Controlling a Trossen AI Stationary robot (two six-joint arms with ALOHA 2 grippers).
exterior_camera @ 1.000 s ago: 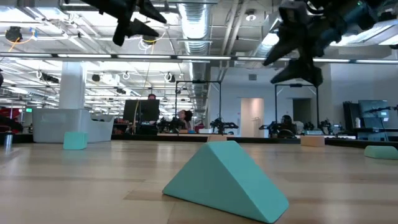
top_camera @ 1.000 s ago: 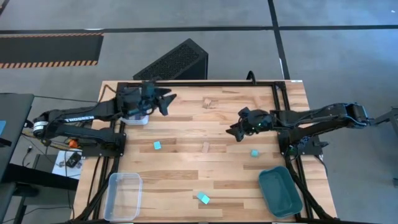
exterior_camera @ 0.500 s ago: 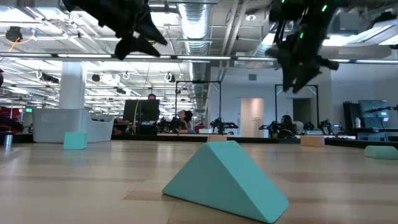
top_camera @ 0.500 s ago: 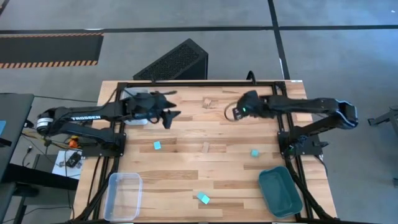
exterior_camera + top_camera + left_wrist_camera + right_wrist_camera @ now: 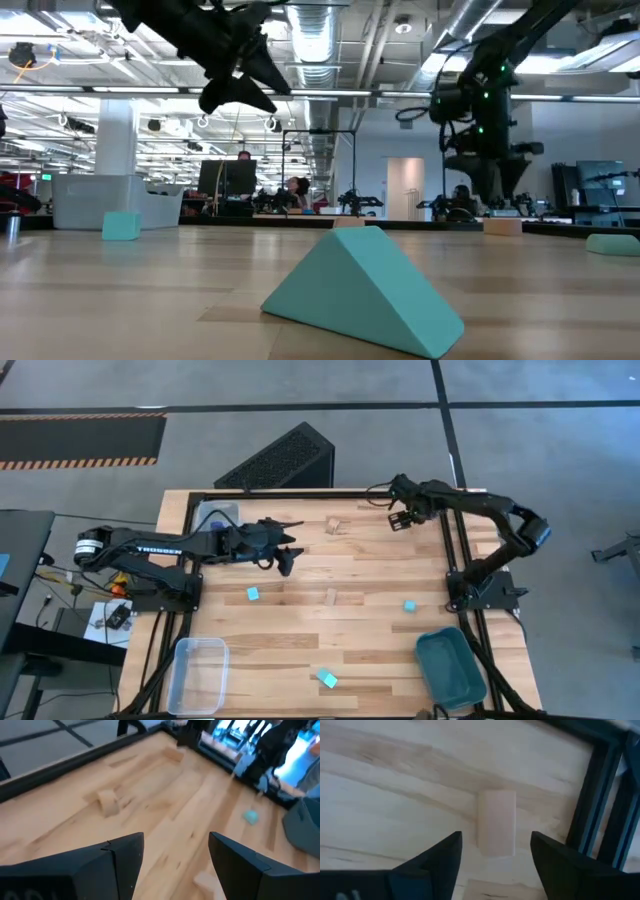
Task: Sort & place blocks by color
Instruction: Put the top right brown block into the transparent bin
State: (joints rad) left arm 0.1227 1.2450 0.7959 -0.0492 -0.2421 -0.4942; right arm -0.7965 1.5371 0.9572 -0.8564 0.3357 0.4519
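I should lower my right gripper first and then close it on the block. Its fingers are above the tan block (image 5: 496, 822), so they would miss if they closed now.
My left gripper (image 5: 285, 557) (image 5: 176, 840) hangs open above the table's middle-left. A tan piece (image 5: 106, 802), a second tan piece (image 5: 173, 754) and a teal cube (image 5: 250, 816) lie on the wood ahead of it. My right gripper (image 5: 400, 520) (image 5: 496, 836) hangs open at the far right. A pale tan oblong block (image 5: 496, 822) lies flat below it, beside the black frame. Teal cubes (image 5: 253, 593) (image 5: 409, 605), a teal wedge (image 5: 327, 679) (image 5: 360, 290) and tan pieces (image 5: 334, 526) (image 5: 331, 597) rest on the table. Dark blue-purple pieces show in the far-left bin.
One clear bin (image 5: 200, 675) sits at the near left corner, another clear bin (image 5: 215, 515) at the far left behind my left arm. A dark teal tray (image 5: 450, 668) sits at the near right. A black frame rail (image 5: 600, 795) runs close beside the tan block under my right gripper.
My right gripper has swung from the table's middle toward the far edge and right, and now points down over the tan block by the frame. My left gripper has moved from the far-left bin toward the near edge and a little to the right, dropping lower.
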